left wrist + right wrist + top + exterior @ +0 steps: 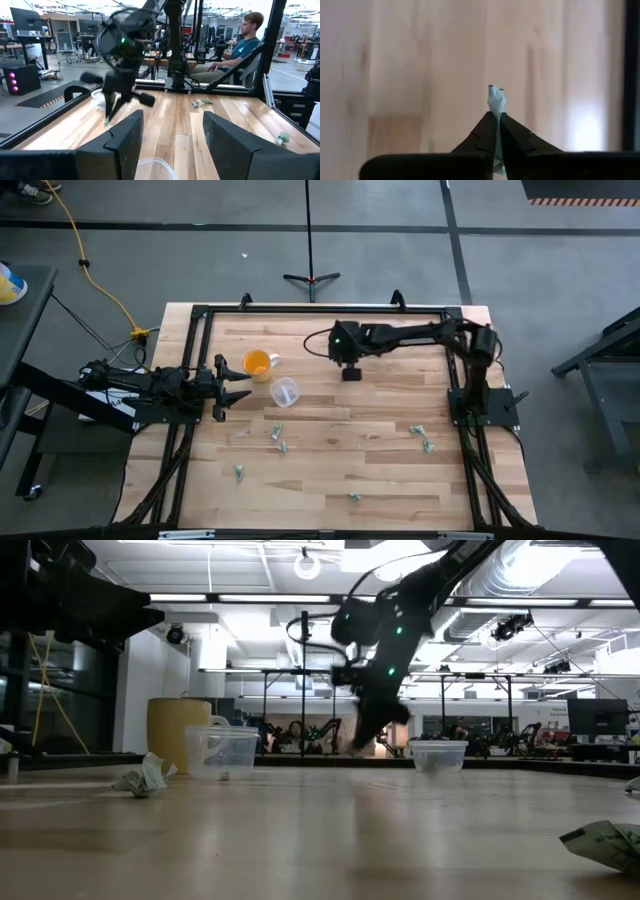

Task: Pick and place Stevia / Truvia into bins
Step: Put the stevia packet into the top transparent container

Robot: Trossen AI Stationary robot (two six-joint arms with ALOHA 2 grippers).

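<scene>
The Stevia packet has wood alone beneath it, so it's too early to let go and it should stay held in my right gripper. I need to raise it about 5 cm and move it about 14 cm across, over the clear cup nearer my right arm's base, before I open the gripper.
My right gripper (pixel 350 372) hangs over the far middle of the table, fingers pointing down, shut on one small white-and-green Stevia packet (pixel 496 100). My left gripper (pixel 240 384) waits open at the table's left edge. One clear cup (pixel 285 391) stands upright just in front of it, beside the orange cup (pixel 257 364). The second clear cup (pixel 437 755) stands farther back; in the high view the right arm hides it. Several loose packets lie crumpled on the near half, among them one (pixel 275 430) left of middle and one (pixel 418 430) to the right. My right gripper pinches the Stevia packet between its two fingers (pixel 512 132). A short end of the packet (pixel 495 95) sticks out past the fingertips. The fingers come from above, pointing down. The packet is lifted clear of the wood.
A black frame (pixel 200 315) runs along the table's far, left and right edges. The right arm's base (pixel 482 402) stands at the right edge. A person (pixel 240 45) sits beyond the table's right side. Bare wood (pixel 360 420) lies between the cups and the loose packets.
</scene>
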